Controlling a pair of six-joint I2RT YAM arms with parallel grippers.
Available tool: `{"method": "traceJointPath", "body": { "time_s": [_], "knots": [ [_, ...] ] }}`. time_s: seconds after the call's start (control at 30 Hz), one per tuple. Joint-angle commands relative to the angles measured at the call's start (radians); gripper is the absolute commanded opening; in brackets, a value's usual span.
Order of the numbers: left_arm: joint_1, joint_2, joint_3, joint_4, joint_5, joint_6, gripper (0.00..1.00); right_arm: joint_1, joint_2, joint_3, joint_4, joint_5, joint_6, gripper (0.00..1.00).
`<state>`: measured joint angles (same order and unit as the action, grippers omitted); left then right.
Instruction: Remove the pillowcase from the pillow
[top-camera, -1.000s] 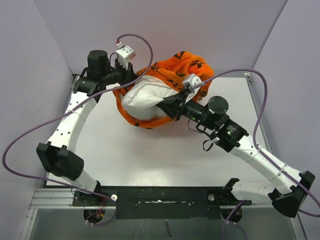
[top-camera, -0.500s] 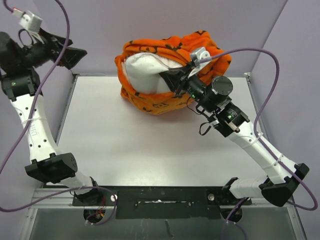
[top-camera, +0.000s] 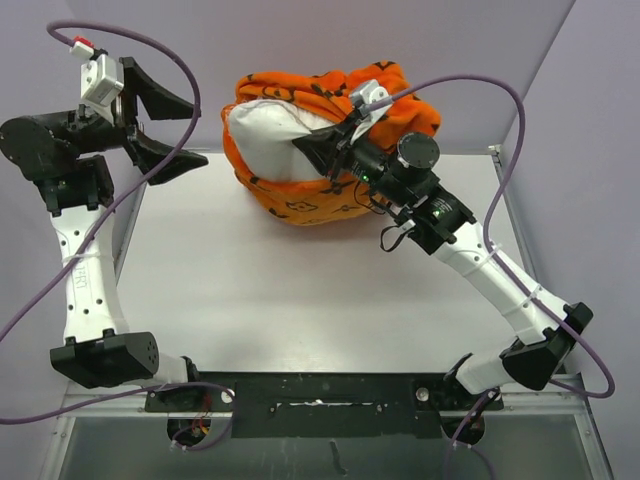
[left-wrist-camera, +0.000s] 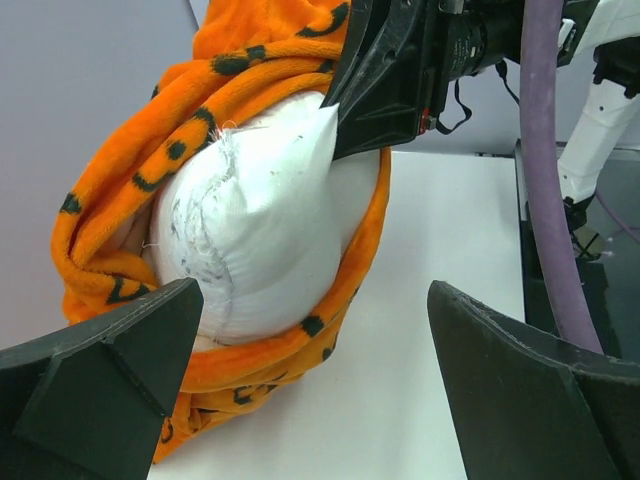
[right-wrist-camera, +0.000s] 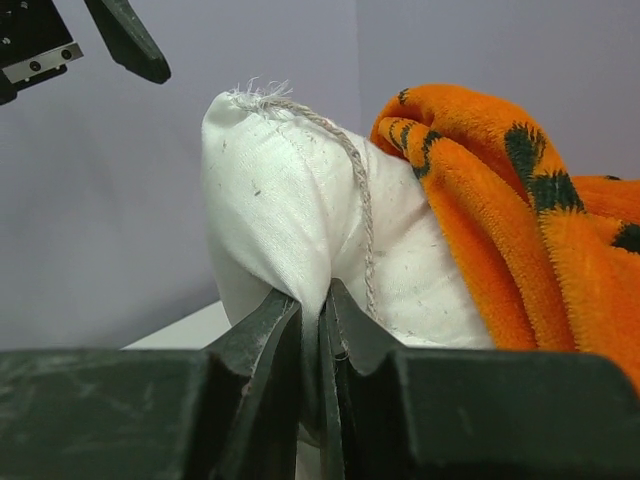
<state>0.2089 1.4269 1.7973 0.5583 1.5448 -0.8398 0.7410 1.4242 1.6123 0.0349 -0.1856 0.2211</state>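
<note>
I will next grab the pillow by its pinched corner (top-camera: 302, 132) with my left gripper, which leaves my right gripper free to pull the pillowcase (top-camera: 300, 208).
The white pillow (top-camera: 262, 140) bulges out of the open mouth of the orange patterned pillowcase (top-camera: 300, 208), which still wraps its back and underside. The bundle is raised at the back of the table (top-camera: 250, 290). My right gripper (top-camera: 300, 144) is shut on a pinched corner of the pillow (right-wrist-camera: 285, 190), with the pillowcase (right-wrist-camera: 510, 220) folded back to its right. My left gripper (top-camera: 198, 130) hangs open to the left of the bundle, touching nothing. In the left wrist view the pillow (left-wrist-camera: 260, 210) and pillowcase (left-wrist-camera: 130, 170) lie ahead of the wide-open left gripper (left-wrist-camera: 315, 290).
Purple walls (top-camera: 400, 40) close in the back and both sides. Purple cables (top-camera: 500, 110) loop above both arms. A black rail (top-camera: 330, 392) with the arm bases runs along the near edge.
My left gripper let go of the pillowcase, opened wide and swung out to the left. The right gripper, still shut on the pillow, lifted the bundle up toward the back wall.
</note>
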Motion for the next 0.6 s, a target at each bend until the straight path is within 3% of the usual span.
{"method": "traceJointPath", "body": {
  "time_s": [0.0, 0.07, 0.13, 0.2, 0.23, 0.27, 0.4, 0.57],
  "knots": [
    [-0.004, 0.001, 0.031, 0.073, 0.089, 0.019, 0.98, 0.005, -0.003, 0.081, 0.118, -0.072, 0.038, 0.00],
    [-0.011, 0.012, 0.037, 0.004, 0.024, 0.065, 0.98, 0.009, 0.012, 0.094, 0.116, -0.090, 0.043, 0.00],
    [-0.034, 0.010, 0.049, -0.195, -0.071, 0.202, 0.98, 0.012, 0.031, 0.110, 0.111, -0.109, 0.049, 0.00],
    [-0.112, -0.006, 0.127, -0.713, -0.266, 0.610, 0.98, 0.014, 0.050, 0.126, 0.105, -0.121, 0.055, 0.00],
    [-0.216, -0.004, 0.179, -0.957, -0.363, 0.838, 0.98, 0.014, 0.056, 0.130, 0.105, -0.123, 0.058, 0.00],
    [-0.266, -0.003, 0.196, -1.080, -0.405, 0.956, 0.98, 0.014, 0.061, 0.131, 0.107, -0.125, 0.061, 0.00],
    [-0.287, 0.000, 0.173, -1.138, -0.408, 1.013, 0.98, 0.013, 0.068, 0.135, 0.103, -0.146, 0.062, 0.00],
    [-0.287, 0.016, 0.220, -1.280, -0.437, 1.218, 0.98, 0.009, 0.066, 0.136, 0.083, -0.197, 0.052, 0.00]
  ]
}}
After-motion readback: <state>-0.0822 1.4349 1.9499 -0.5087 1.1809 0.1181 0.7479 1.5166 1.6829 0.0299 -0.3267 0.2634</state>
